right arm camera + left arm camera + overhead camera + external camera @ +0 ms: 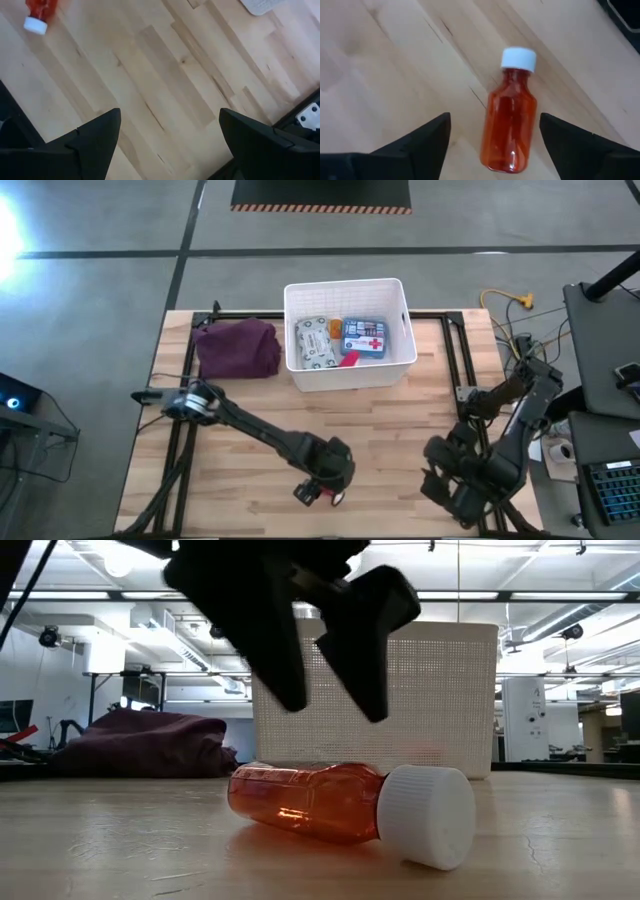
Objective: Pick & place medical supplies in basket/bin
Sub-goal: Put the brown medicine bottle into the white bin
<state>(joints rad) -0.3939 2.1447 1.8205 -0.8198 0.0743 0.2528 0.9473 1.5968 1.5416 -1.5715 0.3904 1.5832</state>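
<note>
My left gripper should next grab the orange-red bottle by its lower body (pixel 506 140), then place it in the white basket.
An orange-red bottle (pixel 510 125) with a white cap (pixel 518 58) lies on its side on the wooden table near the near edge, and it also shows in the low view (pixel 305 802). My left gripper (pixel 495 117) hangs open just above it, one finger on each side, touching nothing (pixel 330 670) (pixel 322 485). The white ribbed basket (pixel 400 295) stands at the table's far middle. It holds a grey-white patterned packet (pixel 314 340), a blue box (pixel 365 338) and a pink-red item (pixel 350 359). My right gripper (pixel 170 115) waits open over the table's right near part (pixel 445 480).
A maroon cloth (pixel 238 348) lies left of the basket at the far edge. Bare wood lies between the bottle and the basket. Black frame rails (pixel 455 355) run along the table's sides. Cables and a desk (pixel 600 380) stand beyond the right edge.
</note>
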